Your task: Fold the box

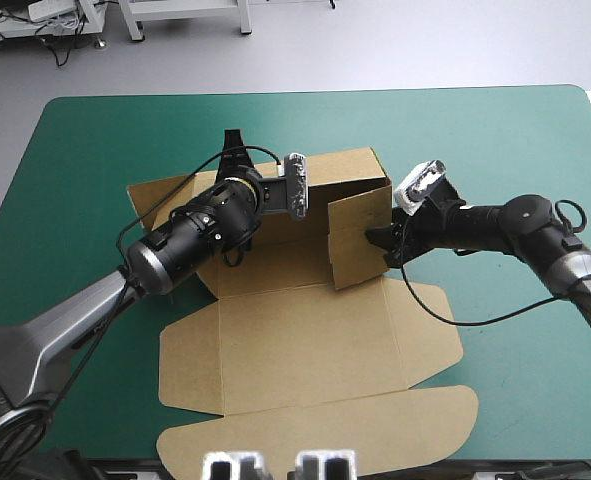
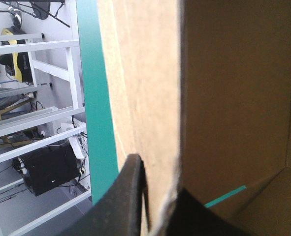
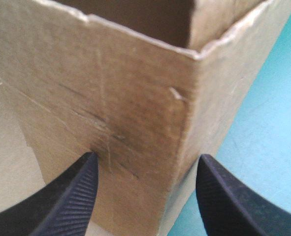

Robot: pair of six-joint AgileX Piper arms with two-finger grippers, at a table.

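The robot's right gripper needs to fold the box into shape, so next it needs to grip the box's raised side by its top edge [image 3: 233, 30].
The brown box [image 1: 305, 340] lies mid-table with its far wall and a right side wall [image 1: 358, 240] raised, while its lid panels stay flat toward the near edge. My left gripper [image 1: 233, 150] is at the box's far left wall. In the left wrist view this gripper [image 2: 160, 196] is shut on the upright board edge [image 2: 145, 73]. My right gripper [image 1: 377, 240] stands open against the right wall's corner [image 3: 111, 98]. Its fingers [image 3: 74, 196] straddle that corner; whether they touch the board I cannot tell.
The box's flat lid and its flaps [image 1: 315, 440] reach almost to the table's near edge. Bare teal-green cover [image 1: 515, 130] shows to the right of the box and along the far side. A flat side flap [image 1: 155, 195] sticks out at the box's left.
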